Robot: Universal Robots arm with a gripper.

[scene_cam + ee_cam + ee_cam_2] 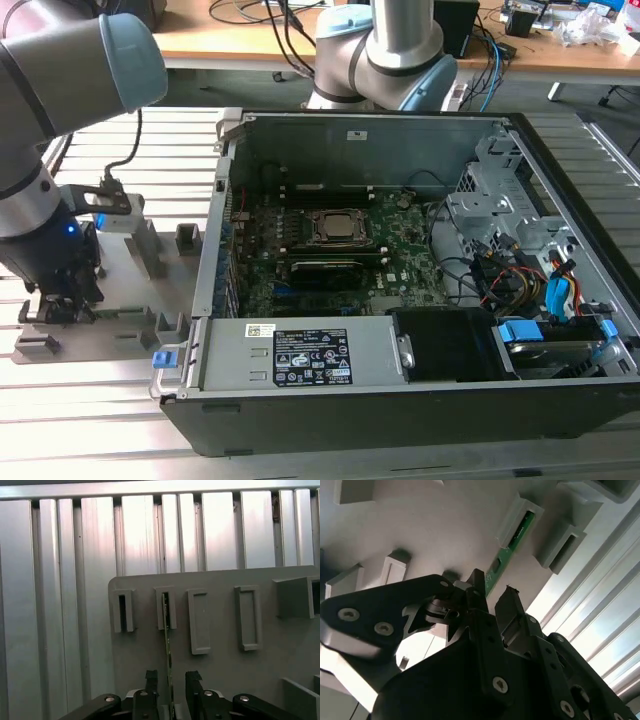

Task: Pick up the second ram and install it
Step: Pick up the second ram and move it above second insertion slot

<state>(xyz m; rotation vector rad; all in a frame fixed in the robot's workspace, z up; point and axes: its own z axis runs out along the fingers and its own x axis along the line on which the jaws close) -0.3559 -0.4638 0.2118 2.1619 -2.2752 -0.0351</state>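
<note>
The gripper grabs the second ram by its exposed middle part [170, 696] between the slotted blocks next, to install the ram in the motherboard.
The second ram [167, 630] is a thin green stick standing on edge in the grey fixture plate [220, 680], its far end seated in a slotted block [165, 607]. In the second wrist view the ram [504, 560] runs from a block down between my fingers. My gripper [171, 680] is open, with one dark finger [151, 680] on each side of the stick and a visible gap on at least one side. In the exterior view the gripper [60, 305] hangs low over the fixture plate [120, 335] at that view's left, outside the computer case.
An open computer case [400, 130] fills the exterior view's middle and right, holding the green motherboard [400, 235], the silver processor [340, 228], a labelled power supply [300, 352] and cable bundles [510, 275]. Several grey slotted blocks [248, 617] stand on the plate. My own arm's base [385, 50] stands behind.
</note>
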